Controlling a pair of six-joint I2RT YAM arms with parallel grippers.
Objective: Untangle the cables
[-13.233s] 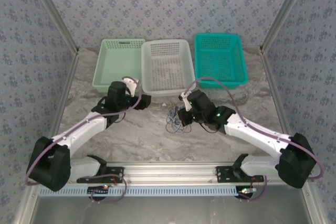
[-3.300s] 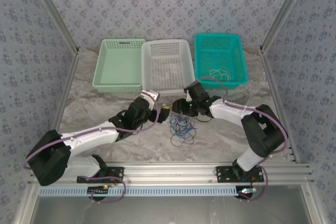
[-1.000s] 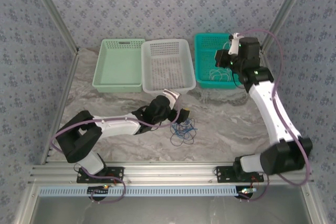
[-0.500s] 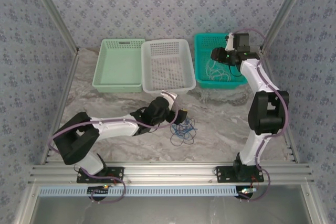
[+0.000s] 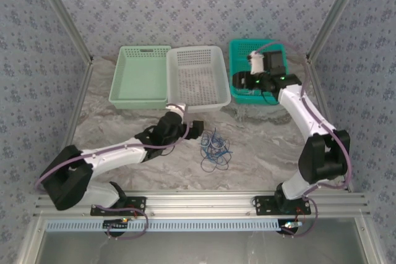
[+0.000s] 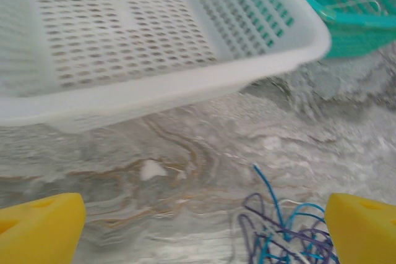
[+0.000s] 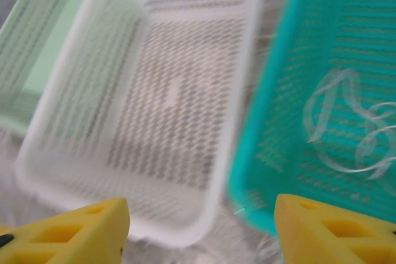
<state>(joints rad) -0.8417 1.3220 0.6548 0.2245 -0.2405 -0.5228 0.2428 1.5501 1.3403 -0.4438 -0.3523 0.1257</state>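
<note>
The dark purple cable has to be untangled, so the robot's right gripper will next take the cable by its outer loop on the tangle's white-basket side (image 5: pixel 206 135).
A tangle of blue and dark purple cables (image 5: pixel 215 148) lies on the marble tabletop, and its loops show again in the left wrist view (image 6: pixel 289 234). Just left of it hovers my left gripper (image 5: pixel 199 129) (image 6: pixel 201 230), open, its yellow fingertips wide apart with bare table between them. A whitish cable (image 7: pixel 346 122) lies loose in the teal basket (image 5: pixel 257 42) (image 7: pixel 291 91). Over that basket's left rim is my right gripper (image 5: pixel 237 81) (image 7: pixel 201 230), open and holding nothing.
A white basket (image 5: pixel 195 75) (image 6: pixel 154 85) (image 7: pixel 173 91) stands in the middle at the back. A pale green basket (image 5: pixel 139 72) (image 7: pixel 37 47) is to its left. The teal basket's corner (image 6: pixel 346 23) shows past the white one. Patterned walls enclose the table.
My right gripper opened, left the whitish cable in the teal basket and swung over to the basket's left rim. My left arm drew back leftward from the tangle.
</note>
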